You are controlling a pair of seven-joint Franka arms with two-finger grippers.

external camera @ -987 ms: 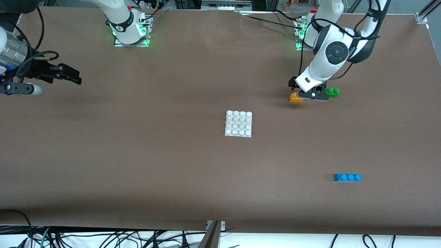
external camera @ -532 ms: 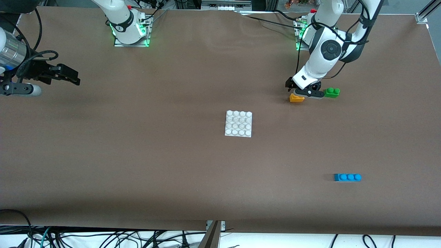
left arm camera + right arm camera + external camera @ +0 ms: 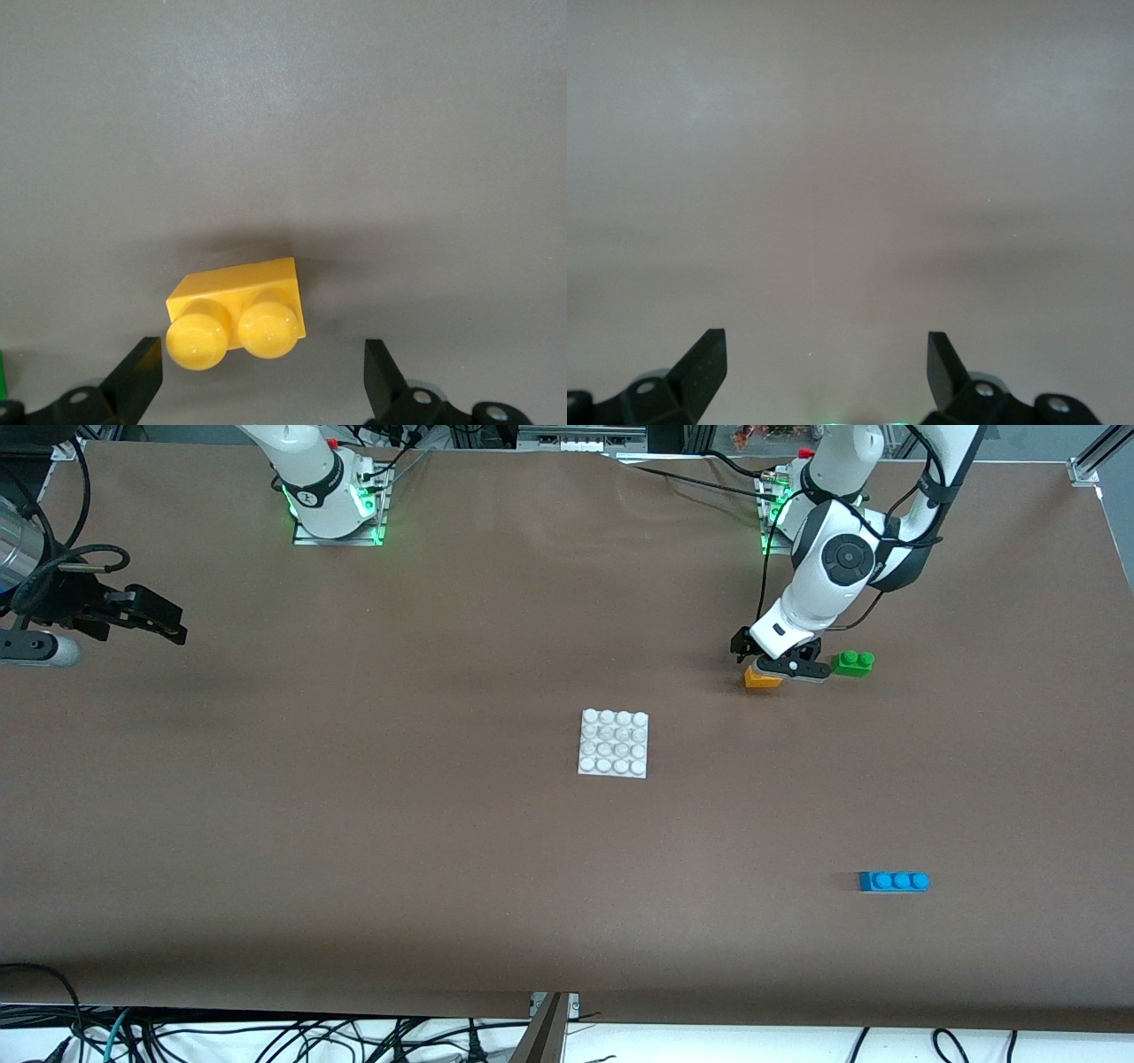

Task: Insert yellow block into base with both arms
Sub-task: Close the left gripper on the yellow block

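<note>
The left gripper grabs the yellow block by its two short ends next, to fit the block onto the white studded base.
The yellow block lies on the brown table near the left arm's end, beside a green brick. My left gripper is low over it, open. In the left wrist view the yellow block lies studs up between the spread fingers of the left gripper, closer to one finger, with neither touching it. The white studded base lies flat at the table's middle, nearer the front camera than the block. My right gripper is open and empty over bare table at the right arm's end; the right wrist view shows the right gripper over bare table only.
A green two-stud brick lies right beside the left gripper, toward the left arm's end. A blue three-stud brick lies nearer the front camera. The arm bases stand along the table's back edge.
My left gripper has shifted and settled lower over the yellow block. My right gripper has drifted outward toward the right arm's end of the table. The blocks and base have not moved.
</note>
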